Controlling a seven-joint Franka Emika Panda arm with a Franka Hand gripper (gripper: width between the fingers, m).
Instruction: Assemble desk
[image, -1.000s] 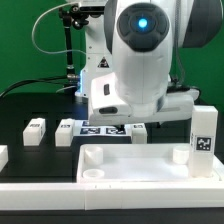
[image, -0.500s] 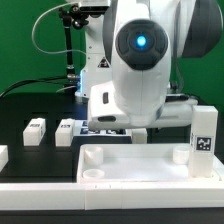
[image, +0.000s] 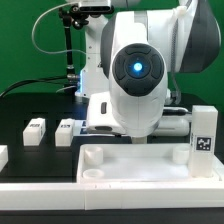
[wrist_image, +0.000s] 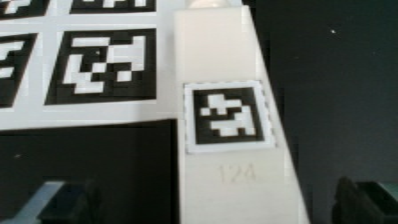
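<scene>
I should close my gripper on the tagged leg now: my fingers are beside both long sides of the leg in the wrist view, so they would hold the leg.
The white desk tabletop (image: 120, 151) lies at the front with its raised rim and corner sockets up. One tagged leg (image: 204, 135) stands upright at its right corner in the exterior view. Two short legs (image: 36, 131) (image: 67, 130) lie on the black table at the left. In the wrist view another leg (wrist_image: 221, 110) lies lengthwise with its tag up, beside the marker board (wrist_image: 98, 60). My gripper (wrist_image: 210, 205) is open, one finger (wrist_image: 54, 202) on each side of this leg with gaps between. In the exterior view the arm's body hides the gripper.
A low white border rail (image: 60, 190) runs along the front edge. Another white part (image: 3, 155) shows at the exterior view's far left. A strip of the marker board (image: 98, 128) shows behind the tabletop. Cables and a stand are at the back.
The arm has swung lower and toward the exterior view's left, and now covers the leg by the marker board that showed a second ago.
</scene>
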